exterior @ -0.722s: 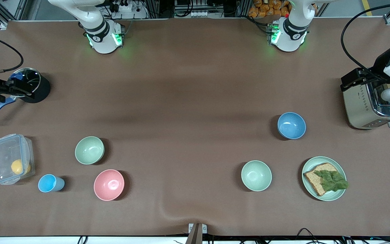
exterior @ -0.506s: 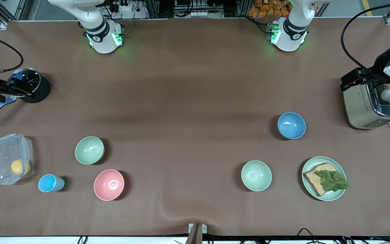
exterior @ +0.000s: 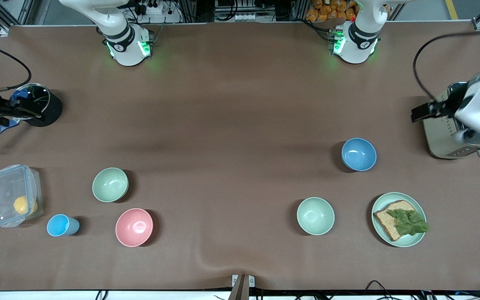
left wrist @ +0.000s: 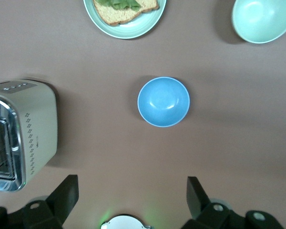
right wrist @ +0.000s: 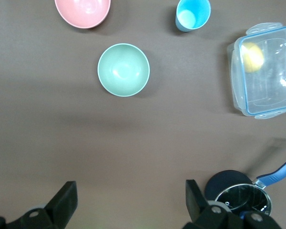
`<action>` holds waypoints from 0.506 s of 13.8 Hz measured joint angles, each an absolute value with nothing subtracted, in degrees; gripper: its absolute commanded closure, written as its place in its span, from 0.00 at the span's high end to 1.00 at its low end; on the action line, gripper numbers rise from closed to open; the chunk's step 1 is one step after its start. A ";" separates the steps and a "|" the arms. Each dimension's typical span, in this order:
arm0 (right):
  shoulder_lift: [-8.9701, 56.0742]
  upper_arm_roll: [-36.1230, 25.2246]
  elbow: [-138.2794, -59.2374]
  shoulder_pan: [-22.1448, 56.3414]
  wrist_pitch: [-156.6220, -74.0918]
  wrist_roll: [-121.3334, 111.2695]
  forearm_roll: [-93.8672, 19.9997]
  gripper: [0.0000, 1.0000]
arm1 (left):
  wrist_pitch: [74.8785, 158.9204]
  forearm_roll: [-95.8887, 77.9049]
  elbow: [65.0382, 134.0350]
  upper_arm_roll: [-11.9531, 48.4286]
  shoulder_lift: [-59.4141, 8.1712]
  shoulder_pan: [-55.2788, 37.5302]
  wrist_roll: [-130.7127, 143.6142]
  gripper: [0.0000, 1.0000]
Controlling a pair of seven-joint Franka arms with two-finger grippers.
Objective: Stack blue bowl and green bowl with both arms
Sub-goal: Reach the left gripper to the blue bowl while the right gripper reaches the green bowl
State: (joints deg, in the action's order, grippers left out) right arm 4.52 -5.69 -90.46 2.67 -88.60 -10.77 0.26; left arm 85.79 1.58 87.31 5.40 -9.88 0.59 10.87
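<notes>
The left gripper picks up the blue bowl (exterior: 358, 154) by its rim next, to stack it with the green bowl.
The blue bowl (exterior: 358, 154) (left wrist: 163, 101) stands upright on the brown table toward the left arm's end. The sage green bowl (exterior: 110, 184) (right wrist: 123, 69) stands toward the right arm's end, next to a pink bowl. My left gripper (left wrist: 132, 193) hangs high by the toaster, open and empty, well apart from the blue bowl. My right gripper (right wrist: 129, 198) hangs high by the black pot, open and empty, well apart from the green bowl.
A paler mint bowl (exterior: 315, 216) and a plate (exterior: 417, 239) with bread and lettuce sit nearer the front camera than the blue bowl. A toaster (exterior: 444, 137), pink bowl (exterior: 134, 227), light-blue cup (exterior: 62, 225), lidded container (exterior: 14, 201) and black pot (exterior: 36, 104) are also on the table.
The left arm's hand has come down somewhat over the toaster. The right arm has barely shifted. No bowl has moved.
</notes>
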 measured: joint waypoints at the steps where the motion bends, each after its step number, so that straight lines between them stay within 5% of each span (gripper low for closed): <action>1: 5.27 -5.41 -90.48 2.67 -88.69 -10.77 0.26 1.00 | 89.25 1.78 89.72 5.39 -10.94 0.78 10.87 1.00; 4: 9.51 -4.59 -91.27 3.03 -92.78 -10.79 0.24 1.00 | 101.13 1.92 99.89 5.37 -12.49 1.58 10.87 1.00; 7: 15.56 -4.15 -97.55 3.83 -105.22 -10.74 -0.39 1.00 | 113.00 1.96 111.13 5.36 -13.41 2.79 10.72 1.00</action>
